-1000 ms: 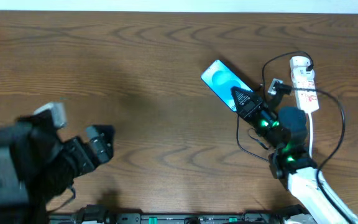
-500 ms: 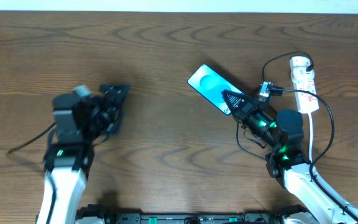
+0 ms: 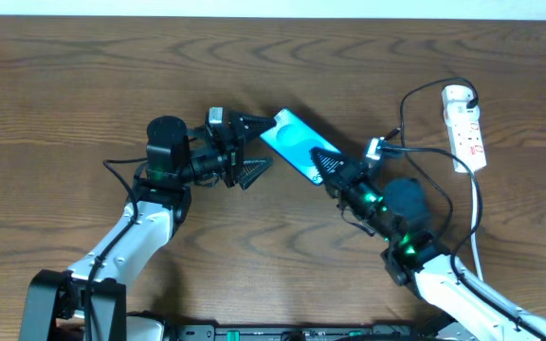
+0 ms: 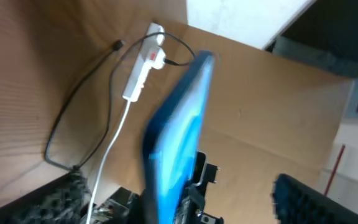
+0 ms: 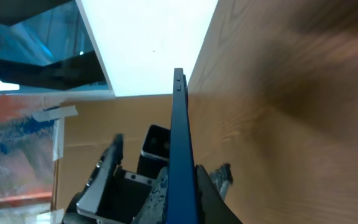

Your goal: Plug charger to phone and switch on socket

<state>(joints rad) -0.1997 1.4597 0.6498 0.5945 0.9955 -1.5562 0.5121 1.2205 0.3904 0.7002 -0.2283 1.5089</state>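
Observation:
My left gripper grabs the phone by its free long side (image 3: 277,130) next, so the phone's end at my right gripper stays free for plugging the charger (image 3: 403,104).
My right gripper (image 3: 328,167) is shut on the phone (image 3: 295,146), a slim handset with a light-blue screen, and holds it tilted above the table centre. In the right wrist view the phone (image 5: 180,140) stands edge-on between the two fingers. My left gripper (image 3: 265,142) is open, with its fingers on either side of the phone's free end; the phone (image 4: 178,134) fills the middle of the left wrist view. The white socket (image 3: 464,125) lies at the far right. The thin black charger (image 3: 403,104) loops from it towards the right arm. I can make out its black plug tip just behind my right gripper.
The socket (image 4: 143,67) and its white cord (image 4: 107,155) show behind the phone in the left wrist view, with the charger (image 4: 74,106) looping to their left. A thicker black cable (image 3: 474,216) trails beside the right arm. Bare wood lies to the left and at the back.
My left arm swung from the lower left corner to the table centre, open, up to the phone. My right gripper carried the phone leftwards, away from the socket.

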